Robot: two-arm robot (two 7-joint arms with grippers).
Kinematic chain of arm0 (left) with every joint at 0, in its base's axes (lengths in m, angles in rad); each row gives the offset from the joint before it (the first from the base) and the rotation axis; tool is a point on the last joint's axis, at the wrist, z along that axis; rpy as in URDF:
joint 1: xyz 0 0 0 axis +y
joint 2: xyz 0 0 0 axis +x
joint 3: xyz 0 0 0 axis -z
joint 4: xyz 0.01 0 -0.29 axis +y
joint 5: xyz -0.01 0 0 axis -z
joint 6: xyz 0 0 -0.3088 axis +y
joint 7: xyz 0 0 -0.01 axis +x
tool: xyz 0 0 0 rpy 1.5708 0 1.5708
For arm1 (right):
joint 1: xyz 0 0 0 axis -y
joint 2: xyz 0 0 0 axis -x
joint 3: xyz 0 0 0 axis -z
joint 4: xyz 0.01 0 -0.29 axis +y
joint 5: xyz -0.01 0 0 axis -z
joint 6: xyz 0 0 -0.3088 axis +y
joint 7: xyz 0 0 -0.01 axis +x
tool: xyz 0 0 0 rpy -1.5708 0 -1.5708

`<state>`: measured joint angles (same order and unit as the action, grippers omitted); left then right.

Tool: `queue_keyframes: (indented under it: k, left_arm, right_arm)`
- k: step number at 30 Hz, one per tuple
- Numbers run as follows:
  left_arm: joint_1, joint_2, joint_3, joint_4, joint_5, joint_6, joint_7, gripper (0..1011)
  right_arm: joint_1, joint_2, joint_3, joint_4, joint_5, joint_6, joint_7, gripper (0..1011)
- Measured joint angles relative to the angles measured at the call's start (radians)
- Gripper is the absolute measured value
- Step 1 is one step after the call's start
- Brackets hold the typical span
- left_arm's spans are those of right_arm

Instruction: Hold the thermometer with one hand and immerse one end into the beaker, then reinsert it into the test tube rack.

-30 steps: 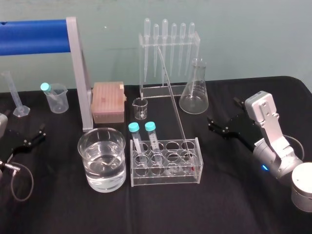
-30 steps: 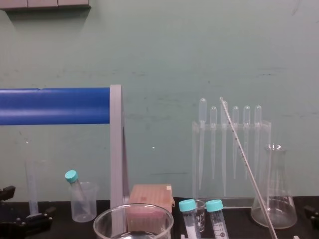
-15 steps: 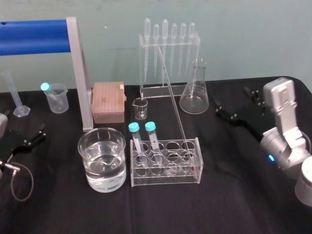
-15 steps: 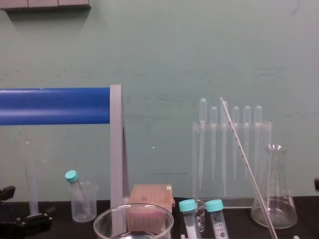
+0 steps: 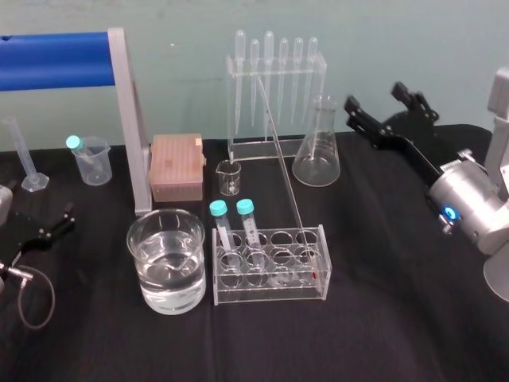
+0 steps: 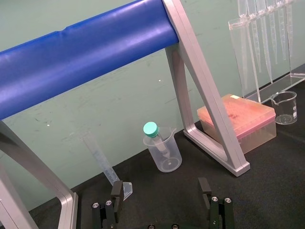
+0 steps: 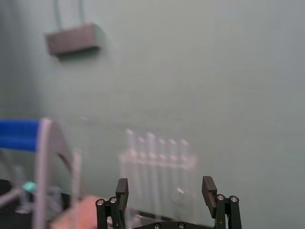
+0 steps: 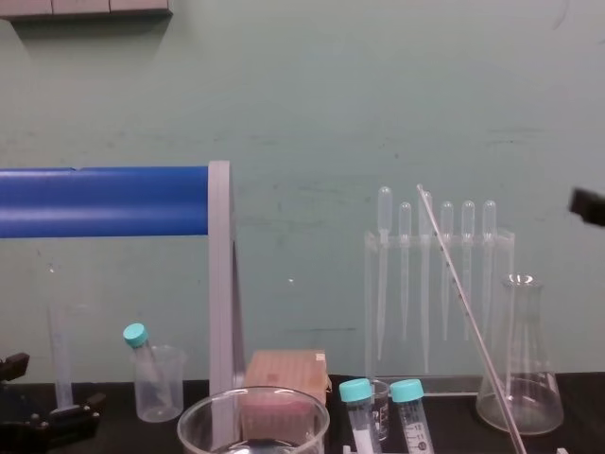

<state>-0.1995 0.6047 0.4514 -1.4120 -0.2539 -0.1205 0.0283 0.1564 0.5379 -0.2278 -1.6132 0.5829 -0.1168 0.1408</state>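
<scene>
The thermometer's bulb end needs to go into the beaker (image 8: 253, 422), so the robot's right gripper should next grab the thermometer by its upper stem (image 8: 456, 272).
The thermometer (image 5: 280, 151) is a long thin glass rod standing tilted in the right end of the clear test tube rack (image 5: 269, 291), its top leaning back toward the pipettes; it also shows in the chest view (image 8: 468, 307). The large beaker (image 5: 131, 235), part full of water, stands just left of the rack, and its rim (image 8: 253, 389) shows low in the chest view. My right gripper (image 5: 374, 95) hangs open and empty, raised to the right of the flask and well apart from the thermometer; its wrist view (image 7: 165, 183) shows nothing between the jaws. My left gripper (image 6: 160, 187) rests open at the table's left.
Behind the rack stand a pipette stand (image 5: 274, 87), a conical flask (image 5: 316, 151), a small beaker (image 5: 229, 177) and a pink tip box (image 5: 176, 165). A blue bar on a grey post (image 5: 131, 119) crosses the left. Two blue-capped tubes (image 5: 219, 211) sit in the rack.
My right gripper has risen from near the table and swung back toward the flask, staying open. The thermometer, the beaker and my left arm have not moved.
</scene>
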Motion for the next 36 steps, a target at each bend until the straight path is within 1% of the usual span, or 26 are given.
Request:
queue_keyframes:
  k: [1, 4, 5, 10, 11, 15, 19, 20, 21, 24, 26, 33, 36]
  left_arm:
    - [0.0, 0.0, 0.0, 0.0, 0.0, 0.0, 0.0, 1008]
    - [0.0, 0.0, 0.0, 0.0, 0.0, 0.0, 0.0, 1008]
    - [0.0, 0.0, 0.0, 0.0, 0.0, 0.0, 0.0, 1008]
    - [0.0, 0.0, 0.0, 0.0, 0.0, 0.0, 0.0, 1008]
    - [0.0, 0.0, 0.0, 0.0, 0.0, 0.0, 0.0, 1008]
    - [0.0, 0.0, 0.0, 0.0, 0.0, 0.0, 0.0, 1008]
    - [0.0, 0.0, 0.0, 0.0, 0.0, 0.0, 0.0, 1008]
    - [0.0, 0.0, 0.0, 0.0, 0.0, 0.0, 0.0, 1008]
    - [0.0, 0.0, 0.0, 0.0, 0.0, 0.0, 0.0, 1008]
    - [0.0, 0.0, 0.0, 0.0, 0.0, 0.0, 0.0, 1008]
    - [0.0, 0.0, 0.0, 0.0, 0.0, 0.0, 0.0, 1008]
    - [0.0, 0.0, 0.0, 0.0, 0.0, 0.0, 0.0, 1008]
    - [0.0, 0.0, 0.0, 0.0, 0.0, 0.0, 0.0, 1008]
  right_arm:
    - [0.007, -0.006, 0.0, -0.009, 0.013, 0.004, 0.023, 1003]
    - [0.02, -0.015, -0.005, -0.016, 0.026, 0.011, 0.054, 1003]
    - [0.03, -0.023, -0.012, -0.019, 0.034, 0.019, 0.075, 1003]
    - [0.062, -0.051, -0.04, -0.019, 0.048, 0.052, 0.135, 1003]
    - [0.062, -0.051, -0.04, -0.019, 0.048, 0.052, 0.135, 1003]
    - [0.083, -0.074, -0.062, -0.007, 0.049, 0.089, 0.165, 1003]
    - [0.098, -0.087, -0.077, 0.007, 0.045, 0.127, 0.176, 1003]
    - [0.105, -0.091, -0.081, 0.013, 0.044, 0.147, 0.18, 1003]
    - [0.105, -0.091, -0.081, 0.013, 0.044, 0.147, 0.18, 1003]
    - [0.124, -0.096, -0.093, 0.028, 0.038, 0.197, 0.187, 1003]
    - [0.133, -0.098, -0.099, 0.036, 0.032, 0.217, 0.188, 1003]
    - [0.158, -0.101, -0.12, 0.056, 0.017, 0.273, 0.188, 1003]
    - [0.164, -0.101, -0.125, 0.063, 0.012, 0.288, 0.187, 1003]
